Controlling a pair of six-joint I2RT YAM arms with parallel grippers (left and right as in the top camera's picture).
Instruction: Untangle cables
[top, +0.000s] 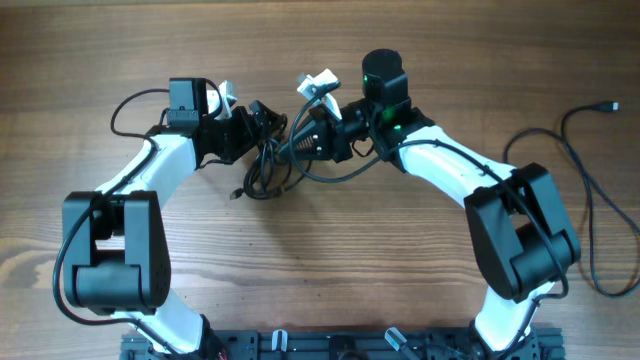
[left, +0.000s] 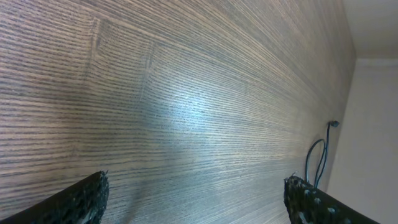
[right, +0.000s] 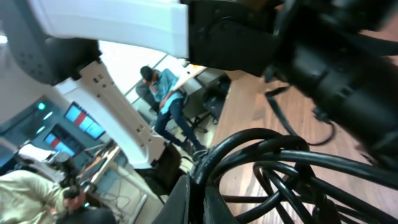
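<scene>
The left gripper I have open has only wood between its fingers and would miss the tangle beside them, so it needs to move about 5 cm to the right and about 2 cm up before it closes.
A tangle of thin black cables (top: 266, 172) hangs in the air from my right gripper, between the two arms, with a small plug end (top: 234, 193) sticking out at its lower left. My right gripper (top: 296, 146) is at the tangle's right side. In the right wrist view, the right gripper (right: 200, 193) is shut on one black cable (right: 231, 149), and more loops (right: 292, 171) spread to the right of it. My left gripper (top: 266, 128) is at the tangle's upper left. In the left wrist view, the left gripper (left: 197, 186) stands wide open over bare wood, with nothing between its fingertips (left: 87, 196).
A separate long black cable (top: 588, 185) lies loose near the table's right edge, its plug (top: 612, 105) at the far end. It also shows far off in the left wrist view as a cable (left: 317, 162). The arm bases (top: 330, 345) stand along the front edge.
</scene>
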